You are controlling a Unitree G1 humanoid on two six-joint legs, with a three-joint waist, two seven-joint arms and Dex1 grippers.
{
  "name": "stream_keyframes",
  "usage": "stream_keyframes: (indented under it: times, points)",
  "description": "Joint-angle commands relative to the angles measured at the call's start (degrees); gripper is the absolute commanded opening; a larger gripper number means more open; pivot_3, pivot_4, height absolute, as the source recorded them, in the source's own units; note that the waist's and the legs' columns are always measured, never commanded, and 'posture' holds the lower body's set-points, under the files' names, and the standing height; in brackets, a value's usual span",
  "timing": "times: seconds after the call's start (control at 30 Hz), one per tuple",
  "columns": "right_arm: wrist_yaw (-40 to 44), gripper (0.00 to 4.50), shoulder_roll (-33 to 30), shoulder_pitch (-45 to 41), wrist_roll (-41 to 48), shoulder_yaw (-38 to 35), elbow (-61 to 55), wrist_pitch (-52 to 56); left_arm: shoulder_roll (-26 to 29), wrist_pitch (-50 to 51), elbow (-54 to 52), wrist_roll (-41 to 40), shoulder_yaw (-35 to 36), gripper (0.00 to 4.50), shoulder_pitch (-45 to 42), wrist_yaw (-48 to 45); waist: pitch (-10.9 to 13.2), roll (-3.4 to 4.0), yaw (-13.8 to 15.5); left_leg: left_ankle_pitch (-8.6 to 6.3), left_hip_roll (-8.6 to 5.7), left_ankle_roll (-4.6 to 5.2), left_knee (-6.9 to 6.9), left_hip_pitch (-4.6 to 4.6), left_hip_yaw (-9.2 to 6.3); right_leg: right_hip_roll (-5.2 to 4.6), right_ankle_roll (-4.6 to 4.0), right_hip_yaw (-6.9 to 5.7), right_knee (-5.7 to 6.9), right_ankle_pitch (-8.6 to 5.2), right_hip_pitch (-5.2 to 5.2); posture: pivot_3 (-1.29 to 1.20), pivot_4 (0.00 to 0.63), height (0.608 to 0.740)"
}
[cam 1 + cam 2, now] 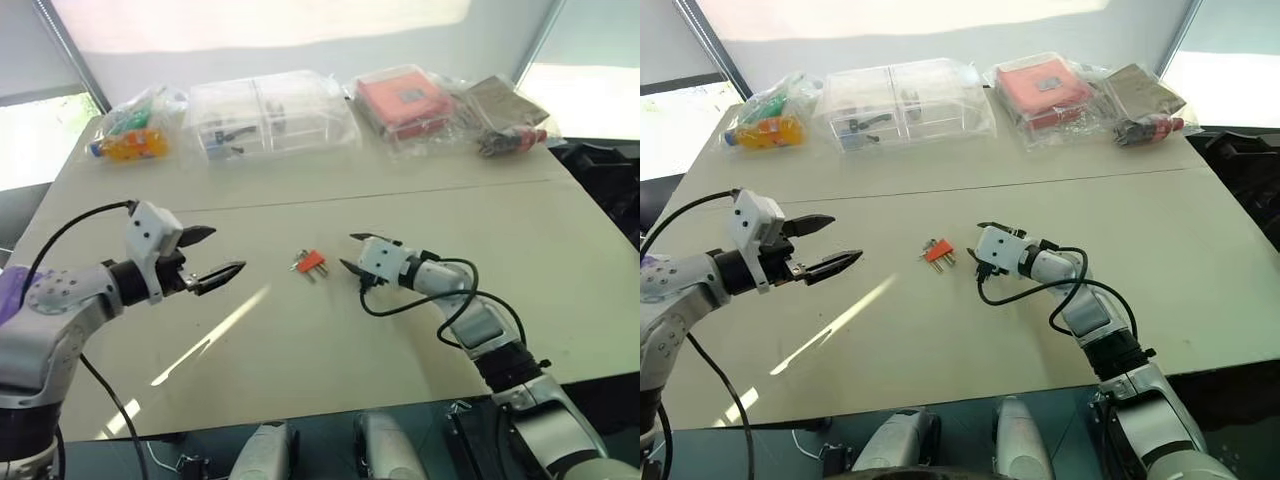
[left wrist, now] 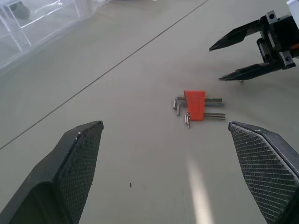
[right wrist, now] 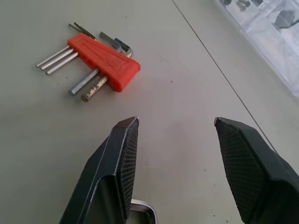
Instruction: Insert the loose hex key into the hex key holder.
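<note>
My right gripper grabs the holder (image 3: 96, 58) by its red body's large-key end (image 3: 122, 74) next, to get it ready for the loose hex key.
The hex key holder (image 1: 312, 261) is a small red-orange block lying flat mid-table with thin metal keys sticking out of both sides. A thin dark rod (image 3: 80, 29) rests against one end of it; I cannot tell whether this is the loose hex key or one of the held keys. My right gripper (image 1: 348, 252) hovers low just right of the holder, open, pointing at it, with nothing between its fingers (image 3: 122, 158). My left gripper (image 1: 228, 250) is a short way left of the holder, wide open and empty, also aimed at it (image 2: 195, 105).
Along the table's far edge sit a bag of orange and green items (image 1: 135, 130), clear plastic boxes (image 1: 270, 115), a flat red-orange box in clear plastic (image 1: 405, 100) and a bag of brown-grey and dark red items. A seam (image 1: 300, 200) crosses the tabletop behind the holder.
</note>
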Motion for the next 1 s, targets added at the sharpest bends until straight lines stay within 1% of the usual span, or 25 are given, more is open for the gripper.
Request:
stream_keyframes:
  times: [0.03,0.33,0.6,0.8,1.0]
  points:
    - [-0.8,2.66,1.8,-1.7,-0.4,0.3,0.3,-1.2,0.1,-0.5,-2.4,-0.1,2.1,4.48,0.6,1.0,0.0,0.00,-0.1,0.00,0.00,0.00,0.00,0.00,-0.01,0.01,0.00,0.00,0.01,0.00,-0.01,0.00,0.150,0.740]
    - [1.9,2.66,4.6,-3.3,-0.9,2.8,1.9,-0.8,-0.6,-0.3,-3.7,-0.3,2.2,4.48,1.6,3.0,0.0,0.00,-0.1,0.00,0.00,0.00,-0.01,0.00,0.00,0.02,0.00,0.00,0.03,0.00,-0.02,0.00,0.150,0.740]
    - [7.5,2.66,4.9,-2.5,0.4,4.5,0.1,-0.6,-0.7,-0.5,-4.8,0.0,2.0,4.48,2.6,3.9,0.0,0.01,-0.1,0.00,0.00,0.00,-0.01,0.01,0.00,0.02,0.00,0.00,0.03,0.00,-0.02,0.00,0.150,0.740]
    - [6.7,2.66,5.1,-3.7,-1.1,4.4,2.5,-2.0,-0.8,-0.4,-5.5,-0.1,2.0,4.48,3.0,4.6,0.0,0.00,-0.1,0.00,0.01,0.00,-0.02,0.01,-0.01,0.04,0.00,0.00,0.04,0.00,-0.03,0.00,0.150,0.740]
    - [7.1,2.66,5.2,-4.6,-0.7,4.2,5.1,-2.3,-1.0,-0.5,-5.8,0.0,1.6,4.48,3.1,5.0,0.0,0.00,-0.1,0.00,0.01,0.00,-0.02,0.02,-0.01,0.03,0.00,0.00,0.04,0.00,-0.02,0.00,0.150,0.740]
